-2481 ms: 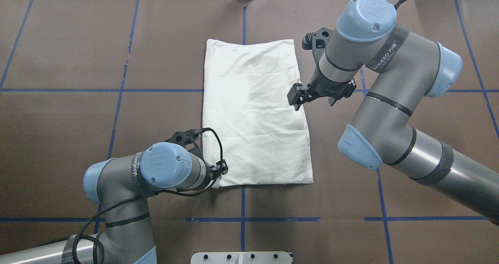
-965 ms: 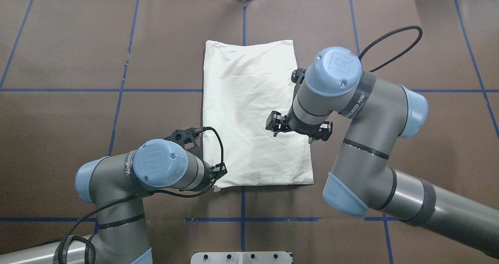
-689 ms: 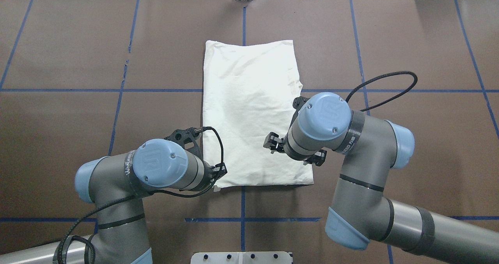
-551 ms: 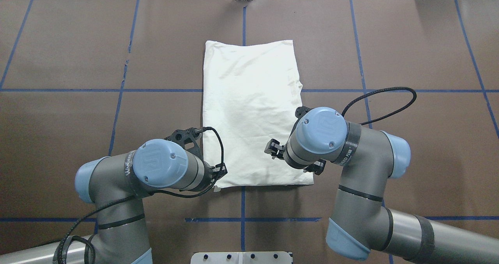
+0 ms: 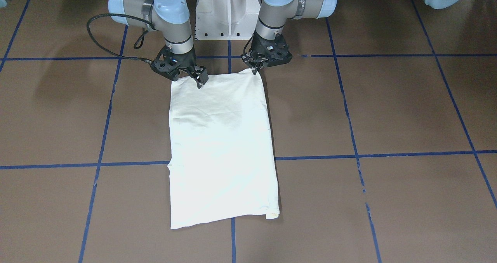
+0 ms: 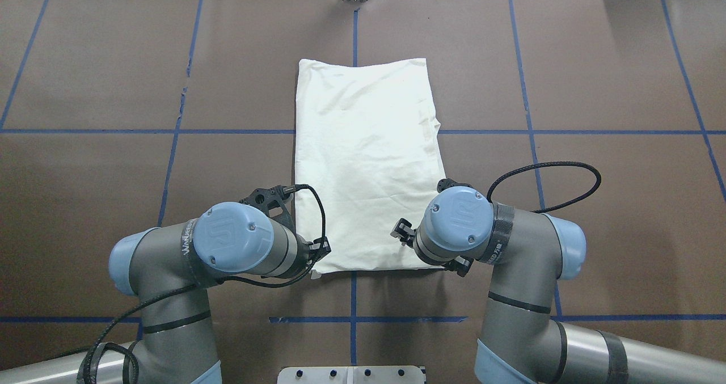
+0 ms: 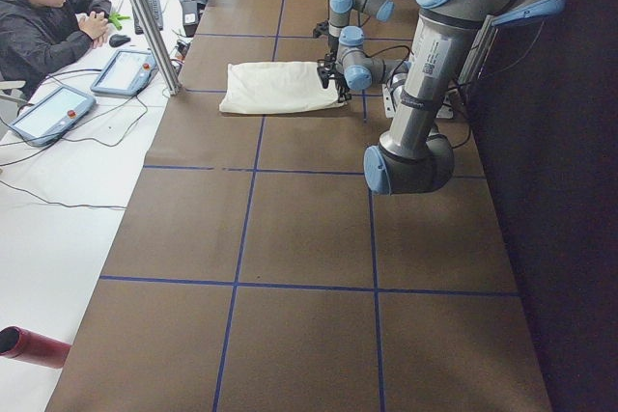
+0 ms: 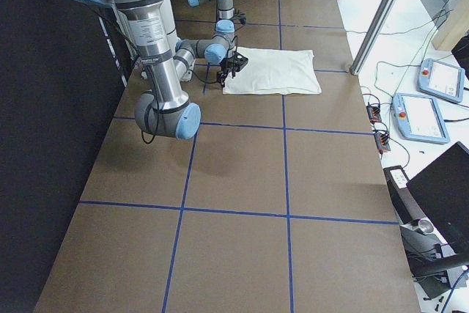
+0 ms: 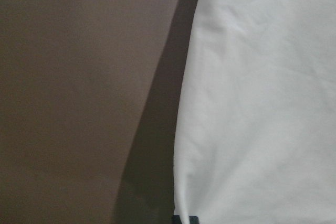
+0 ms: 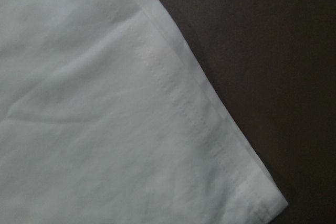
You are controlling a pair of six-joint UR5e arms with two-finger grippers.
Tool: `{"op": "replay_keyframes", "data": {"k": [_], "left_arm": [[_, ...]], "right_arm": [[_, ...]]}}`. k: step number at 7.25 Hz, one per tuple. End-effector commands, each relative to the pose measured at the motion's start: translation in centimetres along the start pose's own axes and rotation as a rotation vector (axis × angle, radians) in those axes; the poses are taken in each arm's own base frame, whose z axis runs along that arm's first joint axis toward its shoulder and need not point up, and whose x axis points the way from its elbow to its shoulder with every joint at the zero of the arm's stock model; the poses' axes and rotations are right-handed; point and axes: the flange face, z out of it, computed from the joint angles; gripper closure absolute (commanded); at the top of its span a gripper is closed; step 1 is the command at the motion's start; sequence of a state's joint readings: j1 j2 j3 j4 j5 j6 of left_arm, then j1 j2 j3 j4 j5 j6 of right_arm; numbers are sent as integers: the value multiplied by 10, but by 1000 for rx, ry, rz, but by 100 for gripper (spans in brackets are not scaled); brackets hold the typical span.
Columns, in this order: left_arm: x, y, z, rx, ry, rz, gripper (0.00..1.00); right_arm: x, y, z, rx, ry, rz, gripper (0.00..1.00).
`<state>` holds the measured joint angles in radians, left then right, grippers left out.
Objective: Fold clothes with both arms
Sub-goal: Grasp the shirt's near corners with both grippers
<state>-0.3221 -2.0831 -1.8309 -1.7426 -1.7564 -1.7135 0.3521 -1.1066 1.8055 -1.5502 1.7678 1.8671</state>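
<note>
The robot's right gripper is ready to close on the folded clothes, as its fingers reach down onto the folded clothes next to the hem (image 5: 186, 79) in the front view.
The clothes (image 6: 366, 163) lie as one cream folded rectangle on the brown table, plain side up, also in the front view (image 5: 221, 146). My left gripper (image 6: 320, 252) (image 5: 254, 70) is at the near-left corner, its fingers pinched together on the fabric there. The left wrist view shows the clothes' side edge (image 9: 252, 103) and a dark fingertip at the bottom. My right gripper (image 6: 401, 232) (image 5: 200, 80) hangs low over the near edge, close to the near-right corner, jaws apart, holding nothing. The right wrist view shows the stitched hem and that corner (image 10: 273, 203).
The white pedestal (image 5: 227, 10) stands just behind both grippers. Blue tape lines cross the brown table cover (image 6: 170, 163). A seated person (image 7: 43, 26), teach pendants (image 8: 432, 78) and a metal post (image 7: 145, 16) lie beyond the table's far edge.
My right arm has swept from the clothes' far-right side toward the robot, down to the near-right corner. The left arm has stayed at the near-left corner.
</note>
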Motion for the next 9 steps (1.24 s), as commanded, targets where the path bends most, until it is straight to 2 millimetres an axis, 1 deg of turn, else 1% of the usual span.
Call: {"op": "replay_keyframes", "data": {"k": [1,2,3,4,5,6,9], "left_arm": [[0,0,0,0,1,0,100],[0,0,0,1,1,0,100],[0,0,0,1,1,0,100],[0,0,0,1,1,0,100],[0,-1,-1,3,1,-1,100],[0,-1,-1,3,1,-1,100],[1,-1,-1,2,3,0,100]], "right_arm": [[2,-1,8,9,15,3,0],[3,0,9,10,15,2,0],[3,1,10,9,17,1,5],[3,1,9,10,14,1,33],[3,2,8,9,13,-2,63],[3,4,10,9,15,-9,80],[-2,6,5,4,2,-18,97]]}}
